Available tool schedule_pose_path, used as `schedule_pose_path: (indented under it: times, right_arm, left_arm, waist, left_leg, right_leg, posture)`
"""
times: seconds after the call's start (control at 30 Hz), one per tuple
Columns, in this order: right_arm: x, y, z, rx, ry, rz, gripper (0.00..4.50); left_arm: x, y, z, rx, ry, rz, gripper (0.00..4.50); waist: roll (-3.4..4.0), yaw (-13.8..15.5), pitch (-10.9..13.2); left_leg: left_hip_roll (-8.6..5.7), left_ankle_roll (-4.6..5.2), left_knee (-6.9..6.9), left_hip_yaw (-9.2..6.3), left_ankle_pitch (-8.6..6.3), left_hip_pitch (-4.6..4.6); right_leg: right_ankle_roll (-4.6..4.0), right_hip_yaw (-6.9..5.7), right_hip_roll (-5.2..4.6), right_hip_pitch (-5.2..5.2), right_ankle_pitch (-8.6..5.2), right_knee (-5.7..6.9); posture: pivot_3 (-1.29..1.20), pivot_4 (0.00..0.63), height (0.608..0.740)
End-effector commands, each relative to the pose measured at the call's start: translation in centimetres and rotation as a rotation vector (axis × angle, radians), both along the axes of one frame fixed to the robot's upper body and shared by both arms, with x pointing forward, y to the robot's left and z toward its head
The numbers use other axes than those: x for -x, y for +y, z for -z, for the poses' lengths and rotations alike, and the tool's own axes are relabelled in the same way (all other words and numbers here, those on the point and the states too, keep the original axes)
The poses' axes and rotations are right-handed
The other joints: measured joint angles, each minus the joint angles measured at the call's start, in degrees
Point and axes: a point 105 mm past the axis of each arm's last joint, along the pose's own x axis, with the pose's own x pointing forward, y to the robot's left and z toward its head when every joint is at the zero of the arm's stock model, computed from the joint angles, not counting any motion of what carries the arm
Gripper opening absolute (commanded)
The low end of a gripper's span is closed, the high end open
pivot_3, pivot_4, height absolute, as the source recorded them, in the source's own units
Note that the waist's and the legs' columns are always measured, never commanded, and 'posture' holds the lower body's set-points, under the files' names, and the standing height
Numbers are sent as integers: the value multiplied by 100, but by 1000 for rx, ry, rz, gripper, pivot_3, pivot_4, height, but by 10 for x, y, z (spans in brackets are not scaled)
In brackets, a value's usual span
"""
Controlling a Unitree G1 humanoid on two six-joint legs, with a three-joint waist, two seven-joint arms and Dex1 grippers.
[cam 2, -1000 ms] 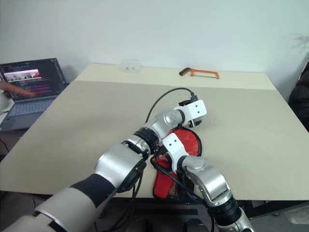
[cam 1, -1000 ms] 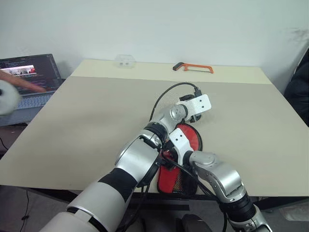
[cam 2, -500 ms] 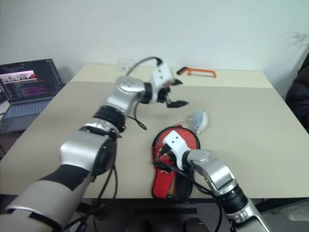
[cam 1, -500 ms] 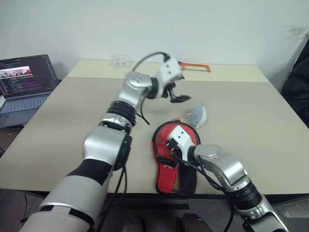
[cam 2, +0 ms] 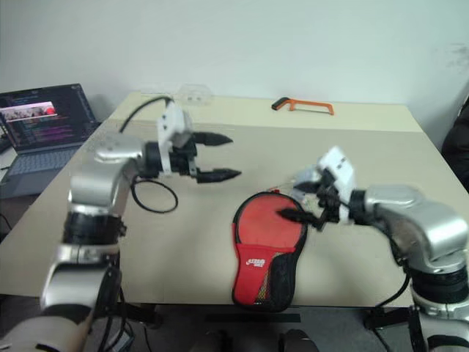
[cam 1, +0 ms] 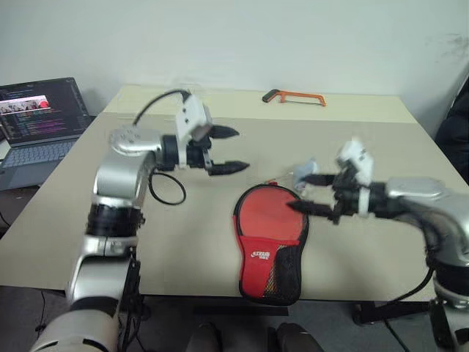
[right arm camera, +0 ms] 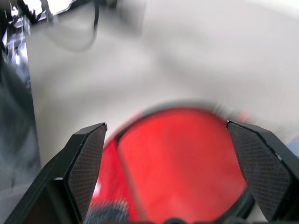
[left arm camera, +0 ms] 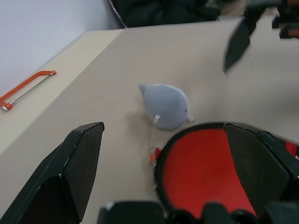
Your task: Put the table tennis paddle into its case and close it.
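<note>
The right gripper takes hold of the small blue plush toy beside the case (cam 1: 306, 226) (right arm camera: 241, 205) next, since the toy's soft body is narrow enough to fit between my open fingers.
The case (cam 1: 267, 233) lies flat near the table's front edge, red side up with its white logo and black mesh pocket toward me. A black zip edging runs around it. The table tennis paddle is hidden. My left gripper (cam 1: 239, 149) hovers open above the table, to the left of and beyond the case's round end. On the case's right, my right gripper (cam 1: 299, 193) hangs open just over the round end's edge, holding nothing. A blue soft charm (left arm camera: 166, 105) on a thin chain lies beside the case's round end (left arm camera: 205, 172).
An orange-framed hacksaw (cam 1: 294, 97) lies at the table's far edge, with a clear plastic item (cam 2: 194, 93) to its left. An open laptop (cam 1: 40, 117) stands off the table's left side. A black cable loops under my left arm (cam 1: 167, 192).
Both arms have lifted off the case and spread apart, the left swinging left and up, the right rising to the right. The whole case now shows. The hand at the laptop is gone.
</note>
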Motion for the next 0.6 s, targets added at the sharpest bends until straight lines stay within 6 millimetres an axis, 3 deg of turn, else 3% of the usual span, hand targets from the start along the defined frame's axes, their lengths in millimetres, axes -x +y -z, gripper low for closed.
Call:
schedule_pose_path:
  times: [0.03,0.17,0.3,0.6]
  right_arm:
    - [-42,-28,-17,-77,-23,301,4500]
    - [-78,-59,2,-55,39,650,4500]
    - [-92,-59,24,-32,72,753,4500]
    - [-111,-57,47,-134,199,907,4500]
  left_arm:
    - [8,-20,18,51,54,-64,4462]
    - [13,-34,62,34,143,-152,4462]
    - [15,-40,96,14,208,-219,4462]
    - [5,-52,132,61,315,-362,4462]
  waist:
    - [0,7,0]
    - [1,16,0]
    - [1,40,0]
    - [2,70,-1]
  left_leg:
    - [0,0,1,-1,0,0]
    - [0,3,1,8,2,7]
    - [-1,3,-2,19,2,0]
    - [-5,3,-3,21,2,-2]
  right_leg:
    - [3,1,1,0,1,0]
    - [3,16,2,-1,7,2]
    - [1,23,2,-11,8,0]
    - [1,22,-1,-11,8,-2]
  posture:
    - [0,150,740]
    - [0,150,740]
    - [0,150,740]
    - [0,150,740]
